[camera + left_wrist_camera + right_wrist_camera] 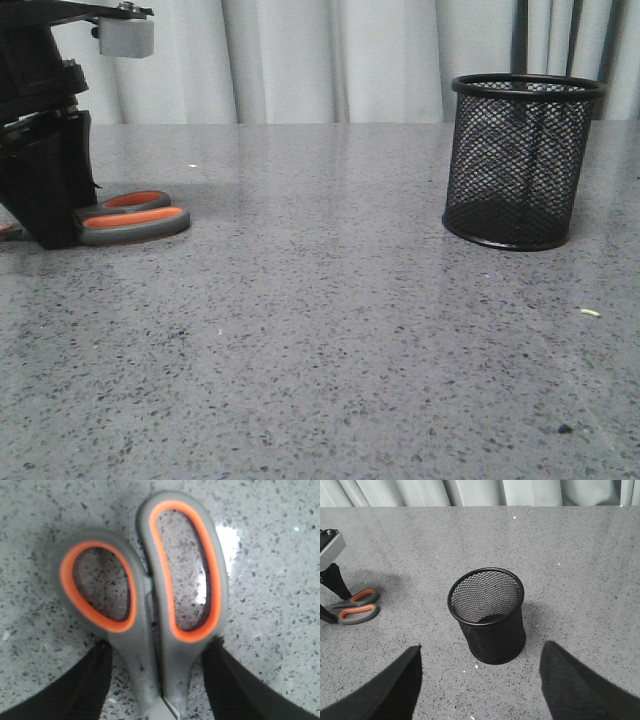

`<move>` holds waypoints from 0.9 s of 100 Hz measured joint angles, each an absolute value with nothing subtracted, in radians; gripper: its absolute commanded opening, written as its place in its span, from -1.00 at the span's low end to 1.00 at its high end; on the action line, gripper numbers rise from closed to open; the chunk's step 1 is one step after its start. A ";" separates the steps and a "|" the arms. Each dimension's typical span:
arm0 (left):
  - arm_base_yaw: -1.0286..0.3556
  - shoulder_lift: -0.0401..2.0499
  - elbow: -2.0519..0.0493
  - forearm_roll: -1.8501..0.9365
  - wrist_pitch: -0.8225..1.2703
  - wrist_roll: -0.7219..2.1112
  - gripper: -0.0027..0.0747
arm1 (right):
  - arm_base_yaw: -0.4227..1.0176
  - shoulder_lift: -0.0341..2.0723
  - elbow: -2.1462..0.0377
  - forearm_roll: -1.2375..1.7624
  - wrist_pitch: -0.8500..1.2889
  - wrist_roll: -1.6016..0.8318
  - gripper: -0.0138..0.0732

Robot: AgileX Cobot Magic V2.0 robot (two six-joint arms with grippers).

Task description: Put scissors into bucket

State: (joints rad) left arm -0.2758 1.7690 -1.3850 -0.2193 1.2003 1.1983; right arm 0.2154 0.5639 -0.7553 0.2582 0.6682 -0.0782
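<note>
My left fingers beside the grey neck [159, 667] should close now.
The scissors [130, 218] lie flat on the grey speckled table at the left, their orange-lined loops pointing right. My left gripper [45, 215] is down on the table over their neck and hides the blades. In the left wrist view the scissors [150, 605] lie between the fingers of my left gripper [159, 645]. It is open, with bare table showing between one finger [90, 680] and the handle. The bucket [520, 160] stands upright at the right and is empty [490, 625]. My right gripper [481, 649] is open and empty, above and short of the bucket.
A pale curtain [330, 60] hangs behind the table's far edge. A small pale crumb [590, 312] and a dark speck [565, 429] lie on the table [330, 330] at the front right. The scissors and left arm also show in the right wrist view [355, 607].
</note>
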 measured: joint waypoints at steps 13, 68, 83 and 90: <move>-0.275 1.767 -1.383 -0.221 1.197 1.198 0.02 | 0.215 0.564 -0.755 0.257 0.668 -0.078 0.34; -0.268 1.765 -1.381 -0.238 1.187 1.160 -0.98 | 0.215 0.564 -0.755 0.257 0.668 -0.078 0.34; -0.268 1.749 -1.379 -0.240 1.199 1.148 -0.98 | 0.215 0.564 -0.755 0.263 0.668 -0.078 0.34; -0.268 1.729 -1.386 -0.240 1.216 1.148 -0.98 | 0.215 0.564 -0.755 0.287 0.668 -0.078 0.34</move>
